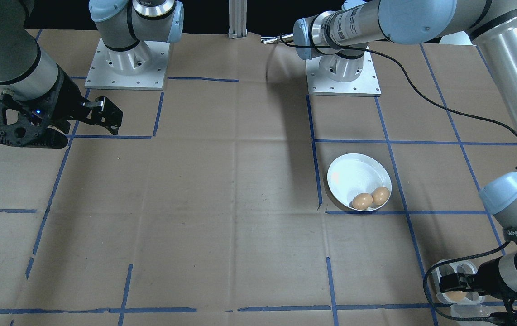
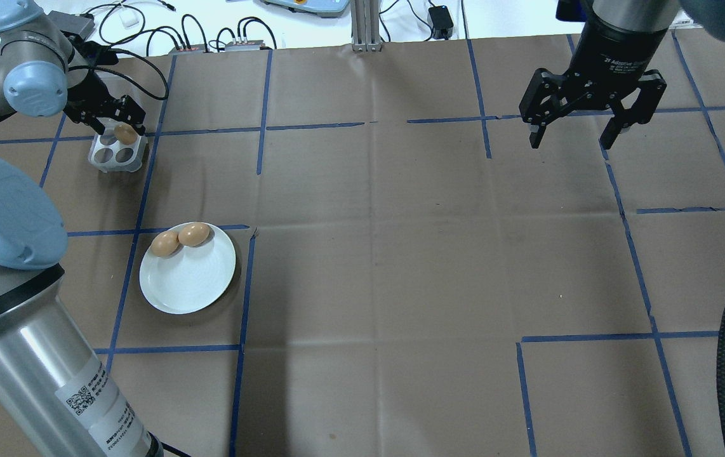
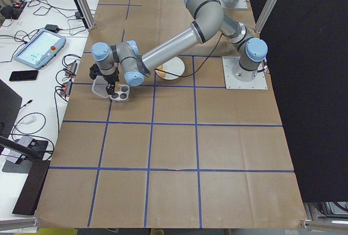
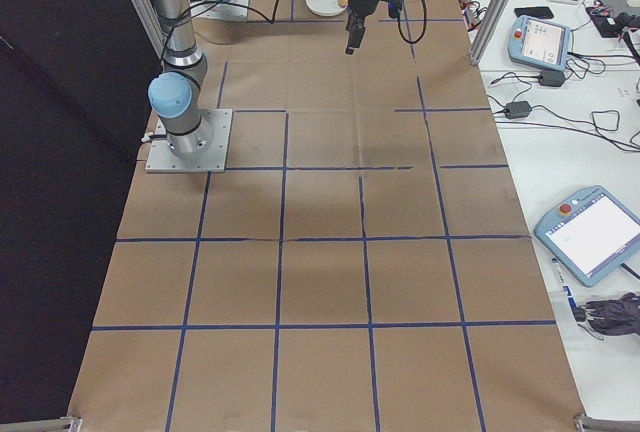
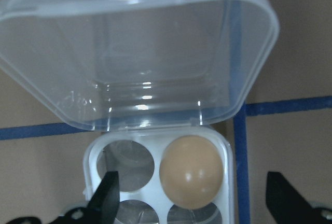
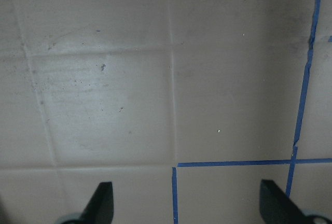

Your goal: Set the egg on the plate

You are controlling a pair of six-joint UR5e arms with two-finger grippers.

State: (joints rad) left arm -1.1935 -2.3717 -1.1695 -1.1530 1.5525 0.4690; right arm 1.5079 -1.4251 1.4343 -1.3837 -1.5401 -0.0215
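Note:
I should next gently take the egg's exposed upper sides with my left gripper to place it on the plate, since the tray's cup hides its lower half.
A white plate (image 2: 191, 279) lies on the table's left side with two brown eggs (image 2: 164, 244) (image 2: 194, 234) at its far rim. Another egg (image 5: 192, 171) sits in one cup of a small white four-cup tray (image 2: 108, 158) whose clear lid (image 5: 140, 53) stands open. My left gripper (image 5: 191, 180) hangs just over the tray, open, its fingers (image 5: 106, 198) spread wide to either side of that egg and apart from it. In the front-facing view the plate (image 1: 353, 174) is well clear of the left gripper (image 1: 457, 283). My right gripper (image 2: 594, 136) is open and holds nothing, above bare table at the far right.
Brown paper with a blue tape grid (image 2: 254, 127) covers the table. The tray's other three cups hold nothing. Cables and devices (image 2: 210, 38) lie beyond the far edge. Both arm bases (image 1: 125, 63) (image 1: 342, 68) stand at the robot's side.

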